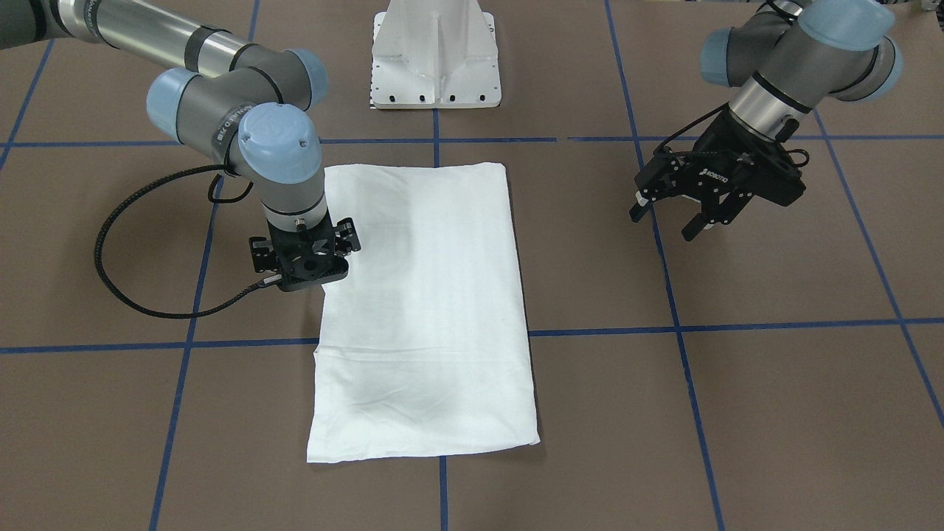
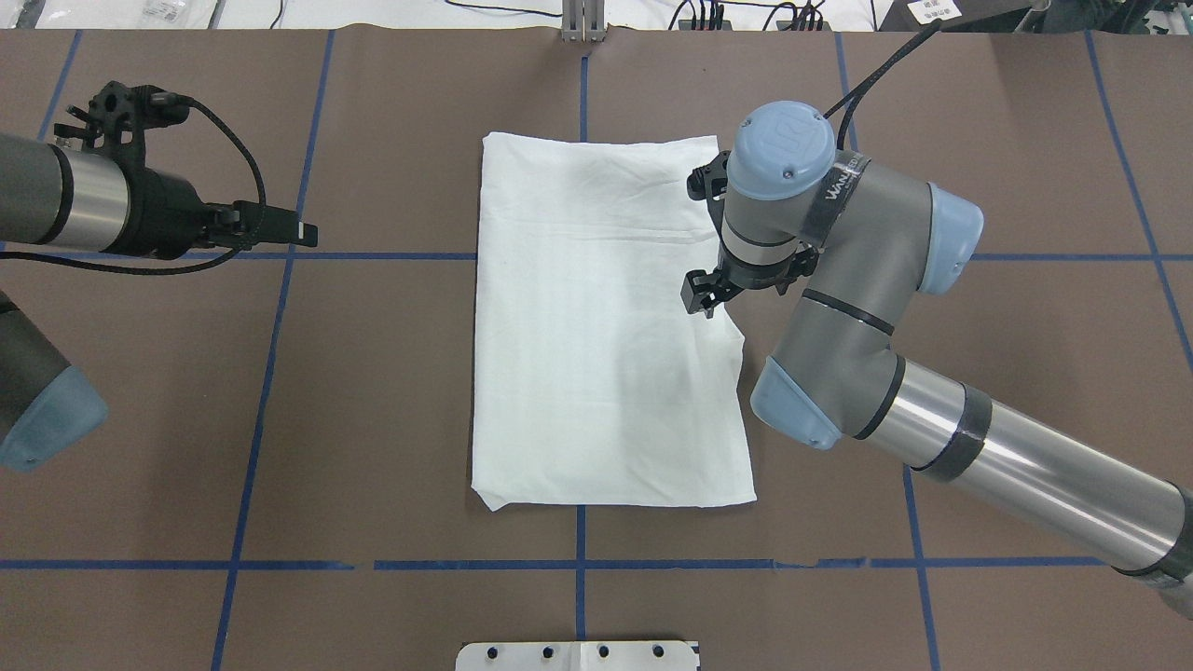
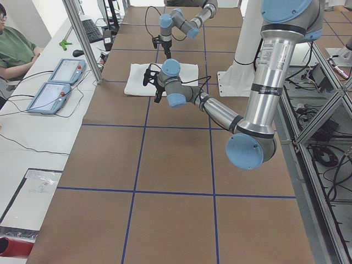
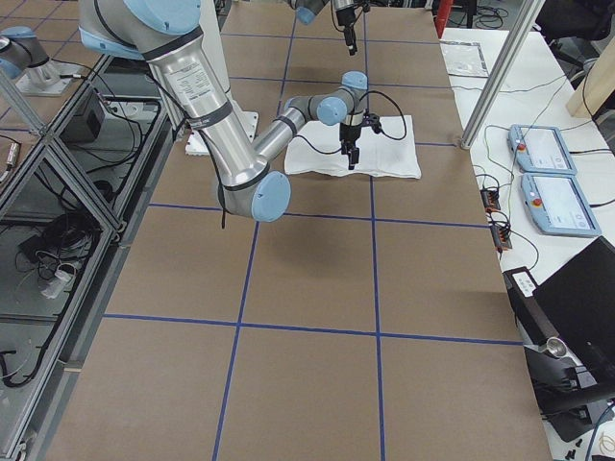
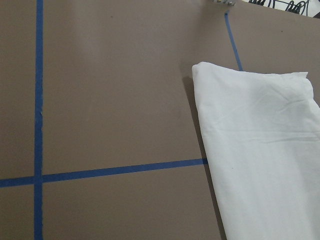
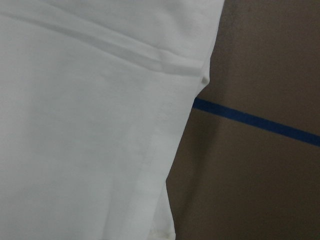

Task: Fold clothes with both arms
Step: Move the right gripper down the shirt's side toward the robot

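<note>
I should next grab the white shirt by its corner at the pedestal-end hem [image 1: 497,169] with my left gripper. Then I can start to fold it.
The white T-shirt [image 1: 428,310] lies flat on the brown table, folded into a tall rectangle; it also shows in the overhead view [image 2: 596,326]. No text, collar or label shows. My right gripper [image 1: 302,259] points straight down over the shirt's long edge on the robot's right side. Its fingers are wide open and empty. The right wrist view shows that shirt edge [image 6: 90,125] close up. My left gripper [image 1: 666,221] hangs open and empty above bare table, well off the shirt's other side. The left wrist view shows a shirt corner [image 5: 260,150].
The white pedestal base [image 1: 436,55] stands at the robot's side of the table. Blue tape lines [image 1: 664,221] grid the brown surface. In the left side view, an operator [image 3: 14,49] and two teach pendants [image 3: 55,82] are beside the table, behind an aluminium post [image 3: 82,38].
</note>
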